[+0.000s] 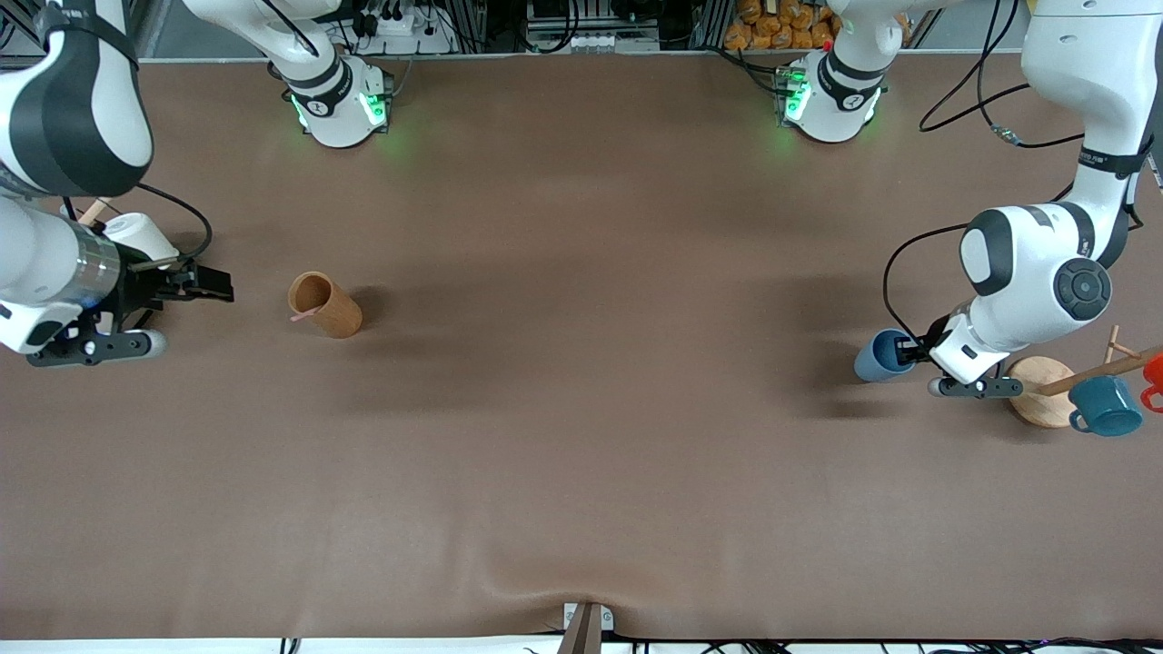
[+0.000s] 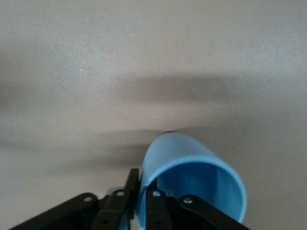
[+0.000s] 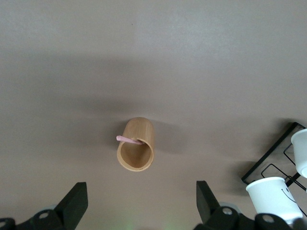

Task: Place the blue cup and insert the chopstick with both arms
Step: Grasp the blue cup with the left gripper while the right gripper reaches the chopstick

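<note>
The chopstick's end poking over the brown cup's rim [image 1: 299, 317] needs to be grabbed by my right gripper next. Then the chopstick can go into the blue cup [image 1: 879, 356].
The blue cup [image 1: 879, 356] is tilted at the left arm's end of the table. My left gripper [image 1: 904, 348] is shut on its rim, one finger inside and one outside, as the left wrist view shows (gripper [image 2: 144, 181], cup [image 2: 201, 184]). I cannot tell whether the cup touches the table. The pale-pink chopstick [image 1: 302, 316] pokes over the rim of the brown wooden cup [image 1: 325, 305] toward the right arm's end. My right gripper [image 1: 218, 287] is open and empty beside that cup, apart from it. The right wrist view shows the gripper [image 3: 141, 207], brown cup [image 3: 136, 146] and chopstick [image 3: 127, 139].
A white cup [image 1: 141, 238] on a black rack [image 3: 268, 165] sits by the right arm. A wooden mug rack base [image 1: 1045, 392] with a teal mug [image 1: 1104, 406] and a red mug [image 1: 1154, 372] stands beside the left gripper.
</note>
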Robot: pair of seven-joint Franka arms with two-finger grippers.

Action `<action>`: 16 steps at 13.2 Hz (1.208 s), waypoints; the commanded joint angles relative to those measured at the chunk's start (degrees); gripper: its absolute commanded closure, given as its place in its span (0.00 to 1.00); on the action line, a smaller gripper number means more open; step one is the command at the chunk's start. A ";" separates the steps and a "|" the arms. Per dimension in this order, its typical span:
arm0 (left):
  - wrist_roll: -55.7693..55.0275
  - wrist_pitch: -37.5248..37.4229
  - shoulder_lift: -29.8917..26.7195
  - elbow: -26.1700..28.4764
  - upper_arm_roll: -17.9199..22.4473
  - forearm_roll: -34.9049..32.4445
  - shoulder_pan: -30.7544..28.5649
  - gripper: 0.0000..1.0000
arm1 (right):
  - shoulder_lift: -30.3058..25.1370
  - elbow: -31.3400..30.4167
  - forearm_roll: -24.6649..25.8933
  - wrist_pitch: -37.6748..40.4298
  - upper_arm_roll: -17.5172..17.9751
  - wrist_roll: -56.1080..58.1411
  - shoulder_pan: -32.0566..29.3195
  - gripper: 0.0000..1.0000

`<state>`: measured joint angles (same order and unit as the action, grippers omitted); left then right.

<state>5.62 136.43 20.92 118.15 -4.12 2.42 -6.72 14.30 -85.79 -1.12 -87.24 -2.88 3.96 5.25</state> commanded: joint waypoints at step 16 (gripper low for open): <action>-58.23 -9.62 1.82 -13.21 -13.28 -0.40 27.79 1.00 | 12.32 -5.08 -1.16 -1.71 -0.46 -0.80 4.68 0.00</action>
<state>-48.13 125.24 19.93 106.43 -18.24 2.45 17.98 26.55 -90.24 -2.21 -89.19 -2.93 3.81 9.36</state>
